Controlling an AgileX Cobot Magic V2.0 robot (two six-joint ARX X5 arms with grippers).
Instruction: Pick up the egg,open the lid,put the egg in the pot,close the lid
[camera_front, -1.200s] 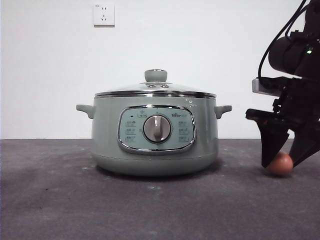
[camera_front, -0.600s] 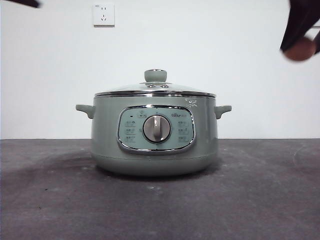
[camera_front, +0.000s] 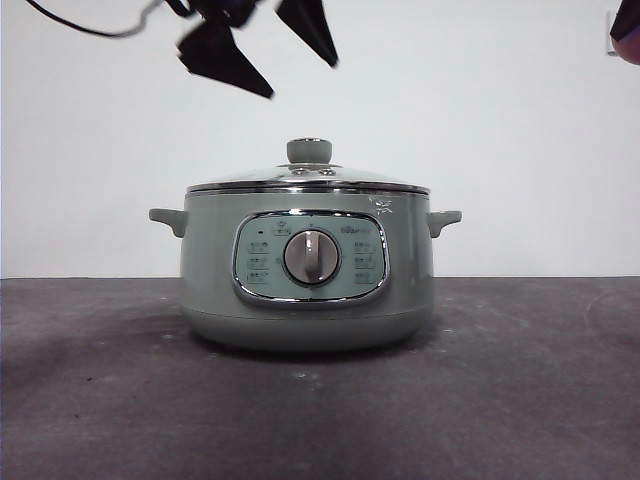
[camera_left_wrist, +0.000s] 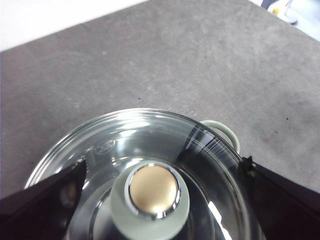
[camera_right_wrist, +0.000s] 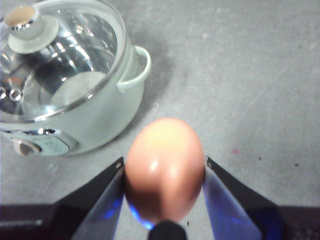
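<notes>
The glass lid should next be grabbed by its knob (camera_front: 309, 151) with my left gripper, so that the pot (camera_front: 305, 270) is opened for the egg.
The sage-green pot (camera_front: 305, 270) stands mid-table with the glass lid (camera_front: 307, 181) closed on it. My left gripper (camera_front: 270, 48) hangs open above the lid, its jaws spread to either side of the lid's knob (camera_left_wrist: 152, 192) and well clear of it. My right gripper (camera_right_wrist: 164, 172) is shut on the brown-orange egg (camera_right_wrist: 165, 167) and holds it high above the table, to the right of the pot (camera_right_wrist: 75, 105). In the front view only a sliver of the egg (camera_front: 630, 45) shows at the top right corner.
The pot's side handles (camera_front: 445, 220) stick out left and right. A grey table (camera_front: 320, 400) runs in front of a white wall.
My left gripper has come in from the top left corner to above the lid. My right gripper has lifted the egg off the table and carried it up toward the top right corner.
</notes>
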